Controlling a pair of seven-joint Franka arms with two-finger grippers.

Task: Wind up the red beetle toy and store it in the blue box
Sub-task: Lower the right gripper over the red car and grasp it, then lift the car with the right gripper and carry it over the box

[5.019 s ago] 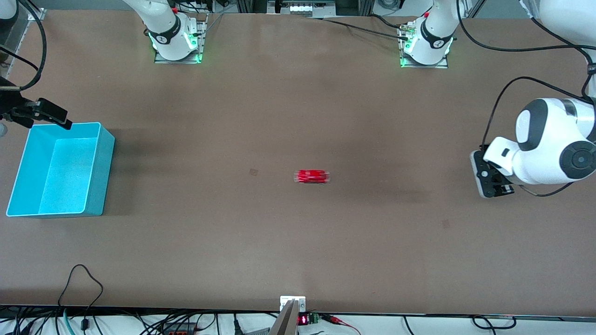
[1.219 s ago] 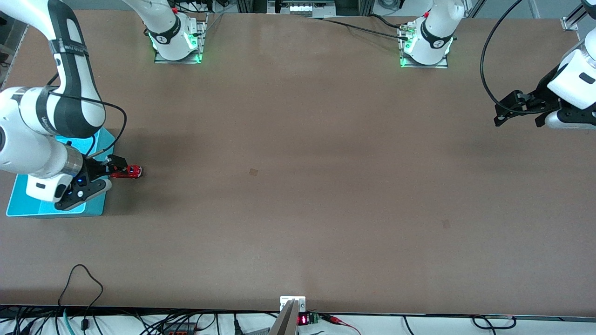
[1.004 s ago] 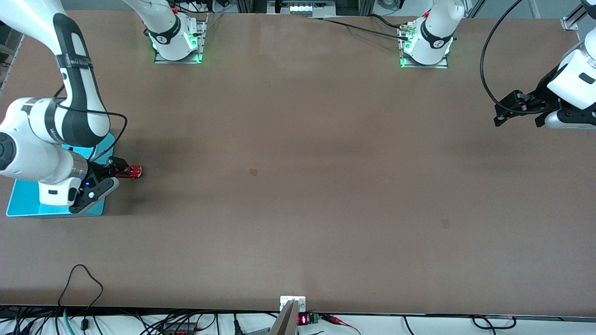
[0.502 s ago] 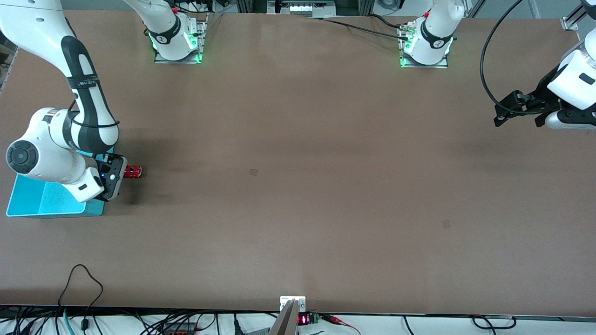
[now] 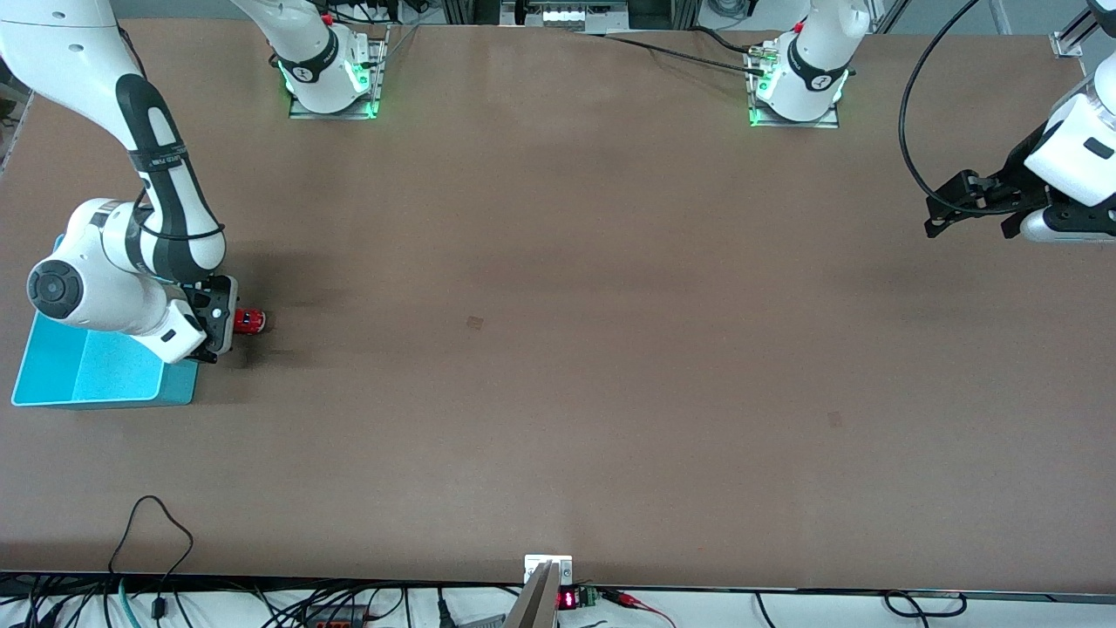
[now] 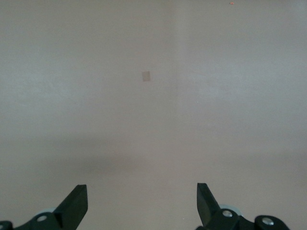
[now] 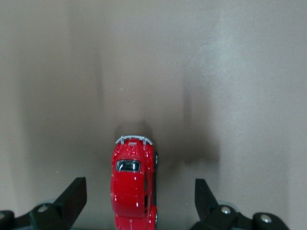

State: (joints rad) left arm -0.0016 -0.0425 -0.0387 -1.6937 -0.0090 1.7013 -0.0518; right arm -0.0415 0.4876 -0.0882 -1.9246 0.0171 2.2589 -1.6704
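The right gripper picks up the red beetle toy by the long sides of its body next. The toy then goes into the blue box.
The red beetle toy stands on the table right beside the blue box, at the wall that faces the table's middle. In the right wrist view the toy lies between my right gripper's open fingers, touching neither, with its silver bumper pointing away from the hand. My right gripper is low over the table at the box's wall, and its arm covers much of the box. My left gripper is open and empty, held up over the table's left-arm end, where it waits.
A small dark mark shows on the brown table near its middle; the left wrist view shows a small mark too. Cables and a power strip run along the table edge nearest the camera.
The toy rolled from the table's middle to the box's wall. My right arm came over the box and turned its hand down so that the open fingers straddle the toy. The left arm has risen.
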